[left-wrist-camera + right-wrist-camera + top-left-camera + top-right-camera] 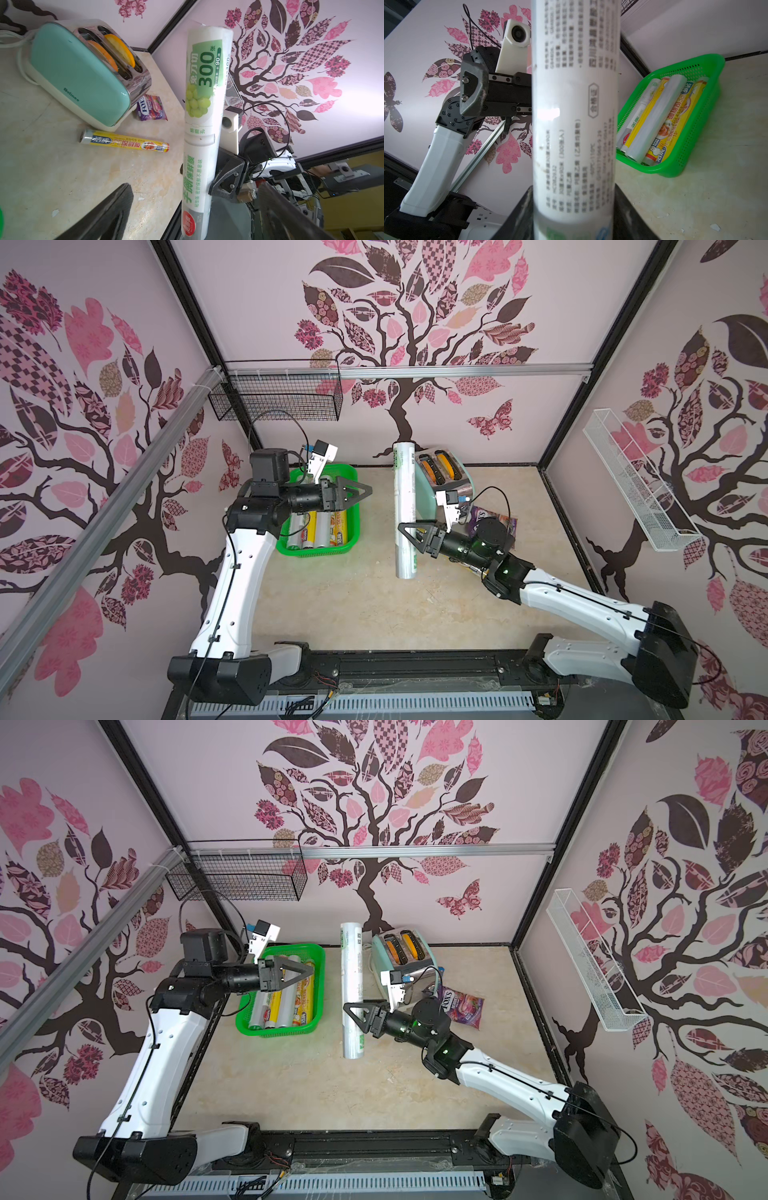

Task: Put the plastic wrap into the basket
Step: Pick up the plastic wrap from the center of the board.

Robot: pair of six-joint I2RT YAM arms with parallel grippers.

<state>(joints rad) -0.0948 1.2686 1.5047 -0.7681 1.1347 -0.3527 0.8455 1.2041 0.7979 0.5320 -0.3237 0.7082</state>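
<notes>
The left gripper grabs the middle of the plastic wrap (403, 489) near the grape print next, clear of my right gripper, to lay the wrap into the basket.
My right gripper (405, 531) (351, 1011) is shut on a long white roll of plastic wrap (403, 489) (351, 969) (204, 124) (575, 104) with green print, held in the air over the middle of the table. The green basket (353, 531) (320, 990) (708, 124) lies to its left with several rolls (316, 531) (286, 1006) (660, 116) inside. My left gripper (368, 489) (311, 971) hovers over the basket, jaws wide open and empty, pointing at the held roll and just short of it. A yellow roll (124, 143) lies on the table beside the toaster.
A mint toaster (444, 481) (399, 957) (79, 72) stands at the back. A purple candy bag (494, 518) (463, 1006) (151, 108) lies next to it. On the walls hang a black wire basket (278, 398) and a white wire rack (636, 481).
</notes>
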